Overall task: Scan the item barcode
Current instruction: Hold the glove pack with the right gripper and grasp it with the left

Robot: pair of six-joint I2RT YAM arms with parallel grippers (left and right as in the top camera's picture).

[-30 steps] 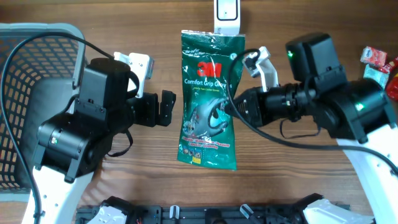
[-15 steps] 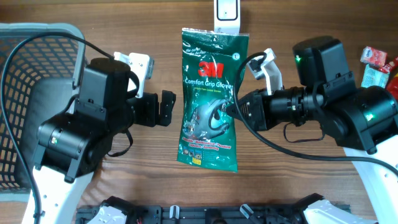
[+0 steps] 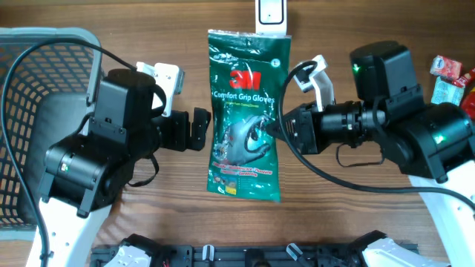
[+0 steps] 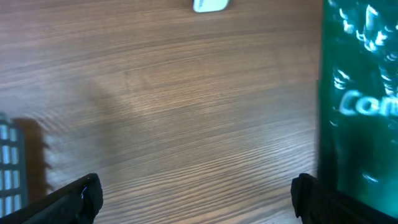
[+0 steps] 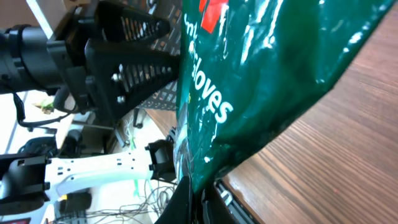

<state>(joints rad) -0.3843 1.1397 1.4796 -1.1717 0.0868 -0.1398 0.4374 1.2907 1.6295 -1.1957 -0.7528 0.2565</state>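
Note:
My left gripper takes hold of the green glove packet (image 3: 245, 111) by its free edge next, opposite my right gripper, to turn it for barcode scanning.
A green 3M glove packet (image 3: 245, 111) hangs above the middle of the table, printed face up. My right gripper (image 3: 276, 130) is shut on its right edge. The packet's top edge overlaps the white scanner (image 3: 271, 16) at the back. In the right wrist view the packet (image 5: 261, 74) fills the upper middle of the frame, pinched in my right gripper (image 5: 200, 202). My left gripper (image 3: 200, 127) stands open just left of the packet, holding nothing. The left wrist view shows its wide-apart jaws (image 4: 198, 194) over bare wood, the packet (image 4: 360, 93) at the right and the scanner (image 4: 210, 5) at the top.
A grey mesh basket (image 3: 30, 89) stands at the far left. Small red and teal packages (image 3: 449, 74) lie at the right edge. Dark rails run along the table's front edge (image 3: 245, 256).
The packet has shifted left and toward the scanner in my right gripper. The right arm has risen slightly. The left arm has not moved.

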